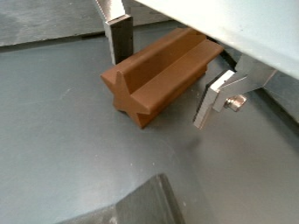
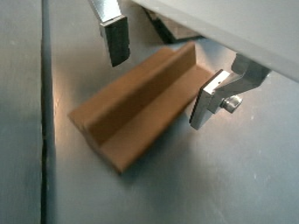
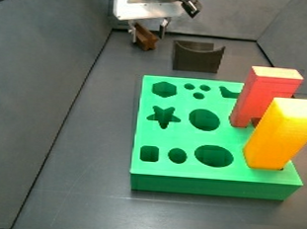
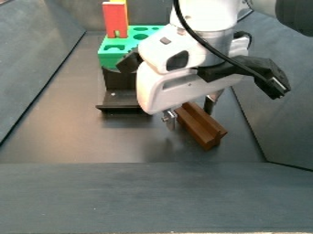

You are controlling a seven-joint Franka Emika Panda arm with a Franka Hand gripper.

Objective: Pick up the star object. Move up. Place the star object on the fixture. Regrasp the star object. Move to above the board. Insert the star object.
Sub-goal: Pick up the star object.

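My gripper grabs the star object by its long ridged body [image 3: 146,39] next, to lift it onto the fixture [image 3: 196,56].
The star object [image 1: 155,77], a brown peg with a star-shaped end, lies on the grey floor; it shows in both wrist views [image 2: 131,105] and both side views [image 3: 146,38] [image 4: 203,129]. My gripper [image 1: 162,91] [image 2: 158,92] is low over it with one finger on each side of the peg, and gaps show between the pads and the peg. The jaws are open. The fixture [image 3: 196,56] [image 4: 119,97] stands between the peg and the green board [image 3: 180,164] [image 4: 120,51].
A red block [image 3: 266,93] [image 4: 115,16] and a yellow block [image 3: 281,135] stand upright in the board's right side. Dark walls enclose the floor on the left and at the back.
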